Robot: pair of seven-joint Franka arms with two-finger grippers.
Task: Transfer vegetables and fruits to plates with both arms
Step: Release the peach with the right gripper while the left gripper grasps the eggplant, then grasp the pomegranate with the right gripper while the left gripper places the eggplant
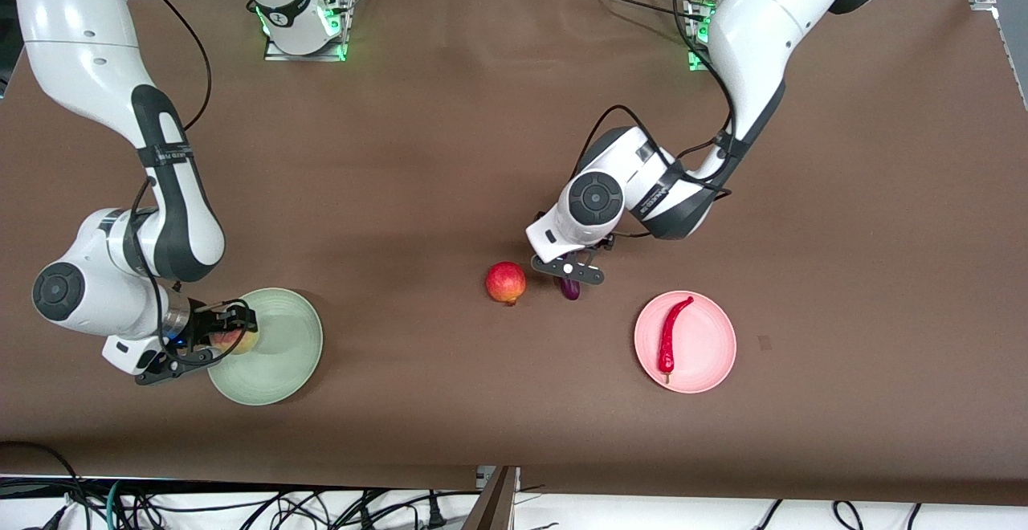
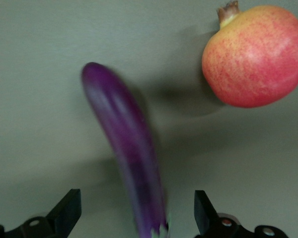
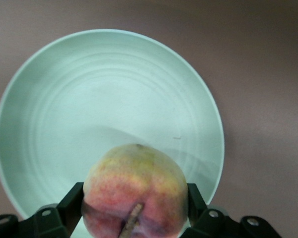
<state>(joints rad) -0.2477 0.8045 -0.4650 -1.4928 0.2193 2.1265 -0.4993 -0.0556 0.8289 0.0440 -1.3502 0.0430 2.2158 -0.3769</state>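
Note:
My left gripper's fingers are still above the purple eggplant, its shadow beside it, so it is too early to close. My left gripper lowers first, then closes on the eggplant.
My right gripper [image 1: 227,336] is shut on the tan-pink peach [image 3: 135,193] and holds it over the rim of the pale green plate [image 1: 277,373]; the plate also fills the right wrist view [image 3: 89,99]. My left gripper [image 1: 572,277] is open over the purple eggplant [image 1: 569,288], which lies between its fingers [image 2: 67,210] without touching them. The eggplant [image 2: 126,144] is mostly hidden under the hand in the front view. The red pomegranate [image 1: 506,283] lies on the table beside it, also in the left wrist view [image 2: 255,55]. The red chili [image 1: 671,333] lies on the pale pink plate [image 1: 707,353].
The brown table cover [image 1: 450,152] spreads wide around the things. Both arm bases stand along the edge farthest from the front camera. Cables hang below the nearest table edge.

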